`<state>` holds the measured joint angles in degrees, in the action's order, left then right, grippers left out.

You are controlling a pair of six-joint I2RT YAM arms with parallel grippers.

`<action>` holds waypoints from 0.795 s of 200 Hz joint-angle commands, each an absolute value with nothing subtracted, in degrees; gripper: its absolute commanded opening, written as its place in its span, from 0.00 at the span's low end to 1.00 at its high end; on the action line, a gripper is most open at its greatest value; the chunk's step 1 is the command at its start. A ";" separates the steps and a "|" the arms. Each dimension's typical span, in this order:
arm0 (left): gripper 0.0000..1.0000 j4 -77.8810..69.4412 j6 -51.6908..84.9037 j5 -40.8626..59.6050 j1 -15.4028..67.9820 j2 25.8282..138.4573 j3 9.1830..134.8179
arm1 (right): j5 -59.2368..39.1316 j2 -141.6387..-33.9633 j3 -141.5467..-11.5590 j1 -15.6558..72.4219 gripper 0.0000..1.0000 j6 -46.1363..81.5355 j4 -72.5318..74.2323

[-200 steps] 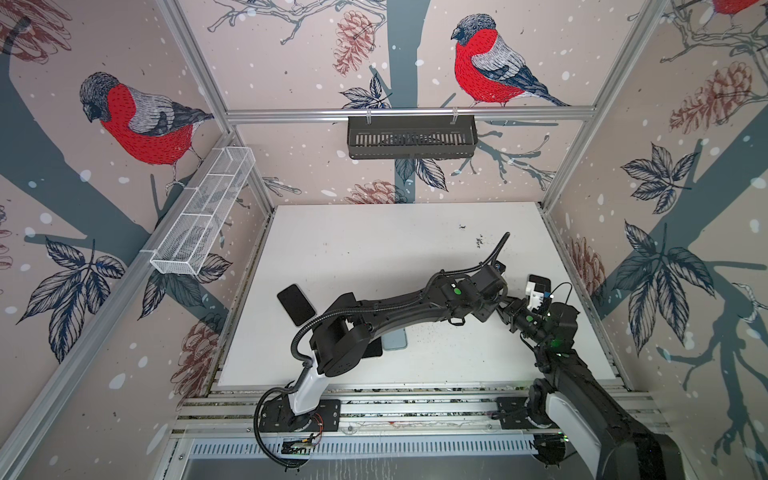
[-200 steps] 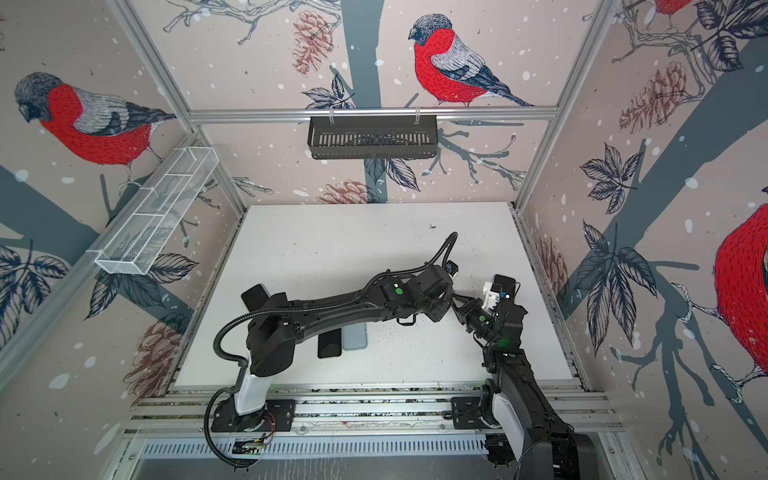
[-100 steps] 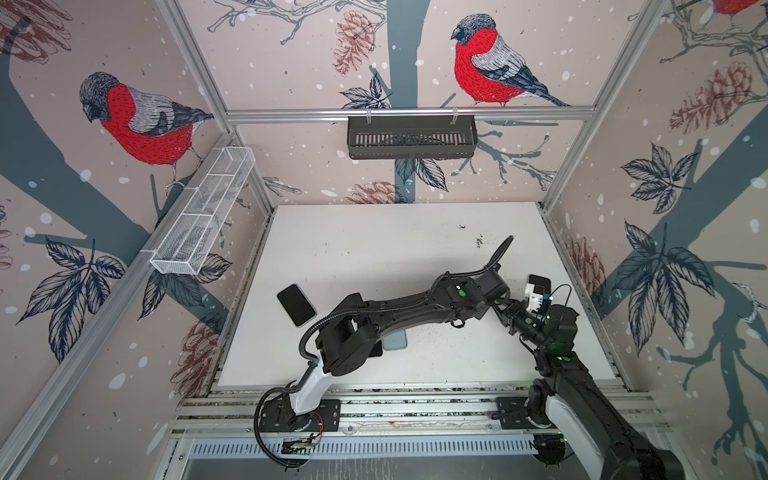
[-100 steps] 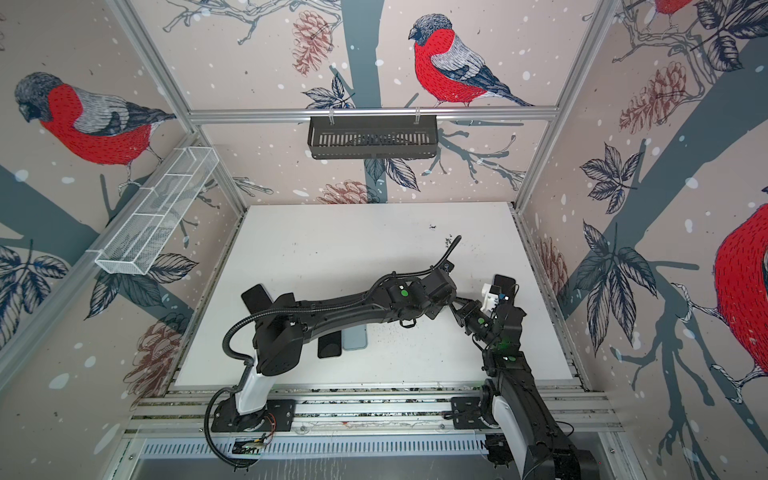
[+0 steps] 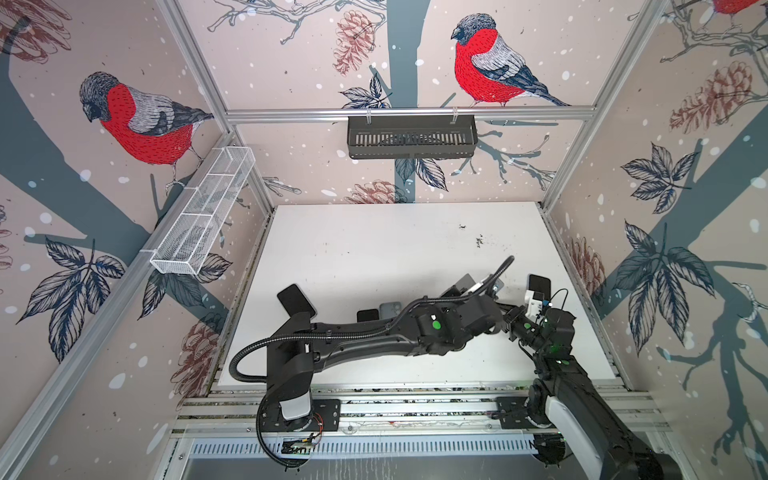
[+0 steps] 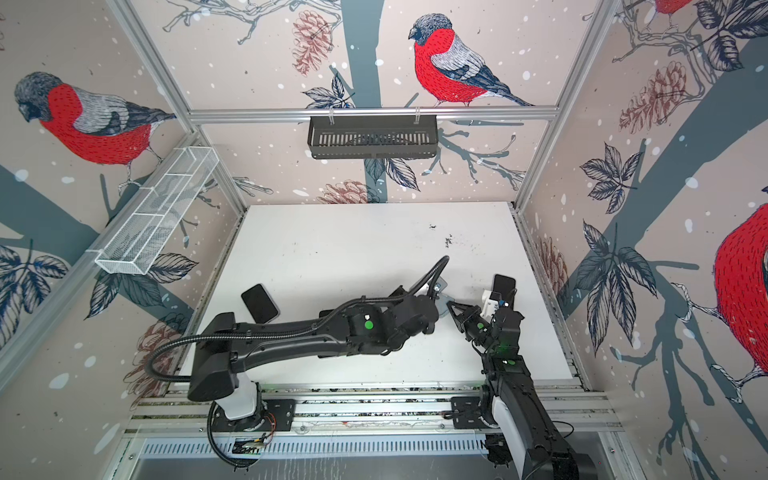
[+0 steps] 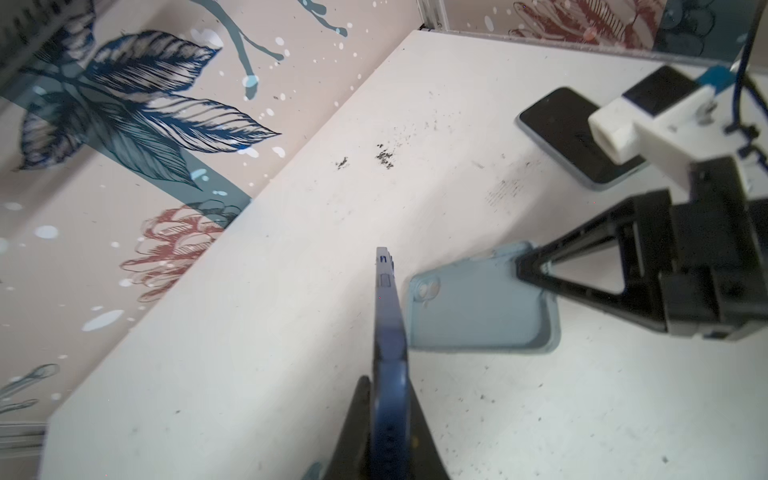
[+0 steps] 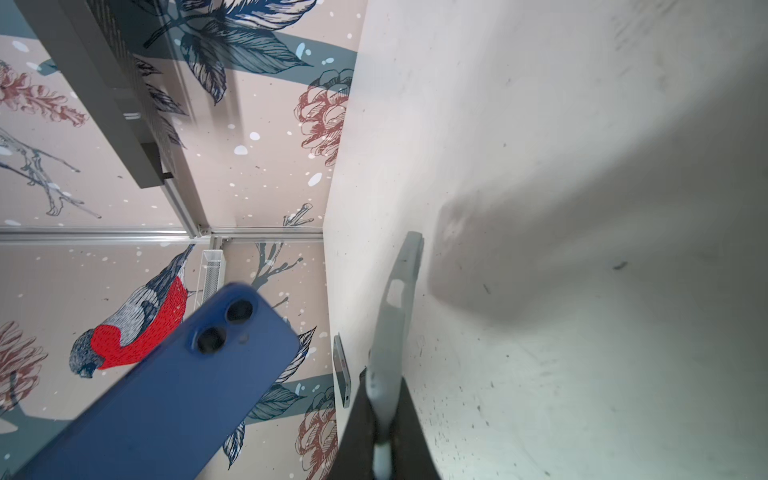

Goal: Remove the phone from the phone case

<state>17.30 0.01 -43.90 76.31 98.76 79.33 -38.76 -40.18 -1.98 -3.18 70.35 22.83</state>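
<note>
The case is held nearly flat above the table and would fall onto the table if my right gripper opened now, so my right gripper should first lower the case about 3 cm and move it about 2 cm back toward my base, then let go.
The blue phone [image 7: 388,332] stands edge-on between the jaws of my left gripper [image 7: 388,399], which is shut on it. Its back with two lenses also shows in the right wrist view [image 8: 178,386]. The light grey-blue phone case [image 7: 478,307] hangs bare beside the phone, a little apart from it. My right gripper [image 7: 528,266] is shut on the case's rim, and the case runs edge-on out of the jaws [image 8: 395,316]. In both top views the two grippers meet at the right of the table, right gripper [image 5: 505,311] [image 6: 451,305]. There part of the phone shows behind the left arm's own wrist.
A black phone [image 5: 296,300] lies at the left of the white table [image 5: 374,249]. Another dark phone [image 5: 539,286] [image 7: 569,137] lies near the right wall. A grey case [image 5: 390,308] lies half under the left arm. Baskets hang on the back wall [image 5: 411,137] and the left wall [image 5: 203,216].
My left gripper has closed on the blue phone. The left arm has shifted clearly to the front and left. The right gripper has stayed shut on the case.
</note>
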 commanded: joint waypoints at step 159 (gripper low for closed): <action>0.35 -1.91 -14.15 -49.54 78.73 100.93 48.44 | 1.66 -33.25 5.82 28.00 0.00 89.56 25.23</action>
